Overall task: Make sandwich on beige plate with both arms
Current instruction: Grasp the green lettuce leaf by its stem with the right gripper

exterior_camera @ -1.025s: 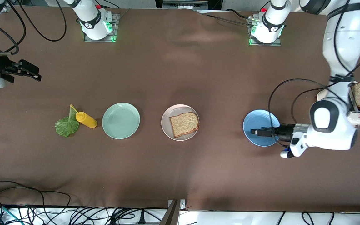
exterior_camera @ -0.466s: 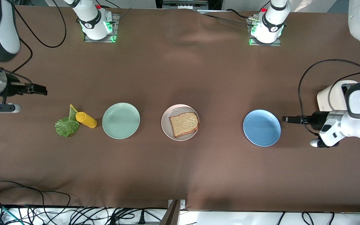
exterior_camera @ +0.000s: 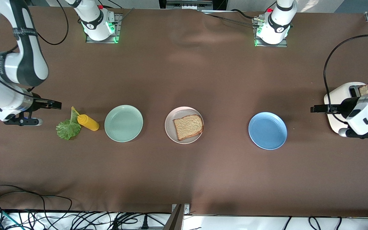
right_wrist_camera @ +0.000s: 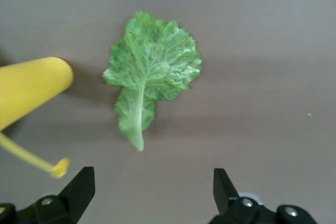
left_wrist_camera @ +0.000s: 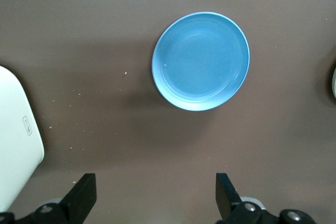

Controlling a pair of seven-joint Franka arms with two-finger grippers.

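The lettuce leaf needs to be laid on the bread, so my right gripper should grab the leaf by its pale stem end next.
One slice of speckled brown bread lies on the beige plate at the table's middle. A second slice stands in the white toaster at the left arm's end. The green lettuce leaf lies on the table at the right arm's end, and it takes up only a small part of the right wrist view. My right gripper is open and empty, above the table just beside the leaf. My left gripper is open and empty, above the table between the blue plate and the toaster.
A yellow squeeze bottle lies close to the lettuce. A mint-green plate sits between the bottle and the beige plate. An empty blue plate sits toward the left arm's end. The toaster's edge shows in the left wrist view.
My left gripper has drawn back from over the blue plate toward the toaster. My right gripper has moved in toward the lettuce. Both stay open.
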